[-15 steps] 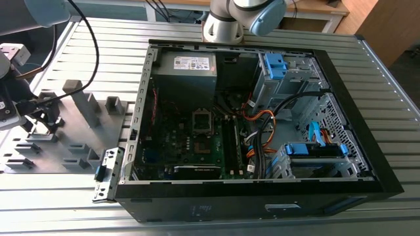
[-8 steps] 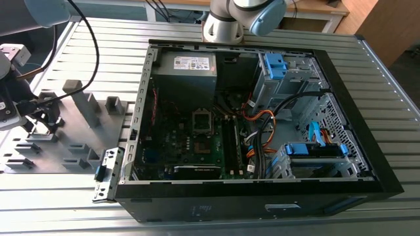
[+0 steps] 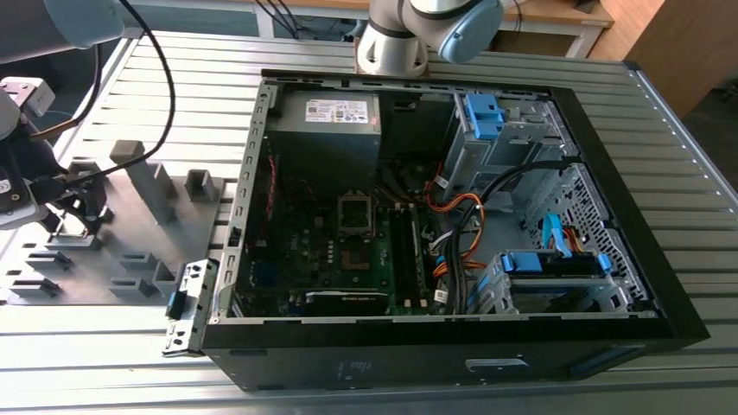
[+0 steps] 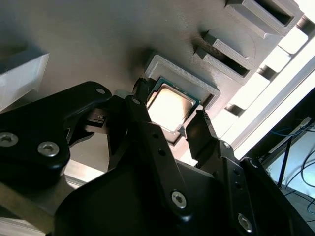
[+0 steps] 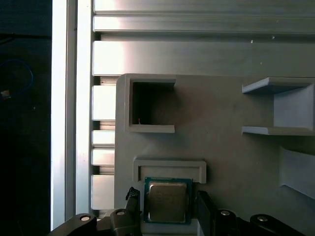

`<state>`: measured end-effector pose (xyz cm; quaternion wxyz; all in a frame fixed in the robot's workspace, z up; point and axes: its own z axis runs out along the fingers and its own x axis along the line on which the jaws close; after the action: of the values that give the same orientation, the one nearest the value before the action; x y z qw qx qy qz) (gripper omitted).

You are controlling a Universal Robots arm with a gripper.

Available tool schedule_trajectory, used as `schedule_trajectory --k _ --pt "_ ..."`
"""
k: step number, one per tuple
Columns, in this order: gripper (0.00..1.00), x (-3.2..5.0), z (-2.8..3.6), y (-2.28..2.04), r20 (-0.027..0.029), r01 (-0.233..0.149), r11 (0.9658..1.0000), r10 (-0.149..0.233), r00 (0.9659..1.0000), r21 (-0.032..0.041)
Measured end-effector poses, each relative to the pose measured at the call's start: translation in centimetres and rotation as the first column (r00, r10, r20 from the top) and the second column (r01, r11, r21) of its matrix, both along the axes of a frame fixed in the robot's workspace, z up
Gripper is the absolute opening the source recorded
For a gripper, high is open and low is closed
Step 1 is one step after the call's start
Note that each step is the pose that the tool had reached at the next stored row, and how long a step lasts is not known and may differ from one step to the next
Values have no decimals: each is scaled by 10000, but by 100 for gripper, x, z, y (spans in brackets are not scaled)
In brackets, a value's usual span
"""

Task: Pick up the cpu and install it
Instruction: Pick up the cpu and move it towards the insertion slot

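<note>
The robot needs to install the cpu in the socket on the motherboard (image 3: 354,255), so its gripper should first grab the cpu by its opposite green edges.
The cpu (image 4: 171,108) (image 5: 167,202), a small square chip with a silver-grey top and green edge, lies flat in a shallow pocket of the grey fixture tray (image 3: 116,259). My gripper (image 4: 170,109) (image 5: 166,195) hangs low over it at the exterior view's left (image 3: 64,220). It is open, with one black finger (image 4: 142,123) on each side of the chip and narrow gaps between the fingers and the chip's edges. The open computer case (image 3: 645,285) lies to the exterior view's right, with an empty square socket (image 3: 355,213) on its green motherboard.
Upright grey blocks (image 3: 148,177) and slotted holders (image 5: 147,103) stand on the tray around the chip's pocket. The ribbed metal table (image 3: 173,86) carries tray and case. Cables (image 3: 455,225), drive cages (image 3: 496,130) and a power supply (image 3: 328,117) crowd the case.
</note>
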<state>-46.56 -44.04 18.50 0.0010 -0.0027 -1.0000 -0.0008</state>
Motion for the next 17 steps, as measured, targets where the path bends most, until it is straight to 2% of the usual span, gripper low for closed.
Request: schedule_trajectory --k 14,15,17 --pt "56 3 1 -1 -1 -1 10000 1 10000 0" --pt "49 3 1 0 -1 -1 10000 1 10000 0" --pt "49 3 1 0 -1 -1 10000 1 10000 0"
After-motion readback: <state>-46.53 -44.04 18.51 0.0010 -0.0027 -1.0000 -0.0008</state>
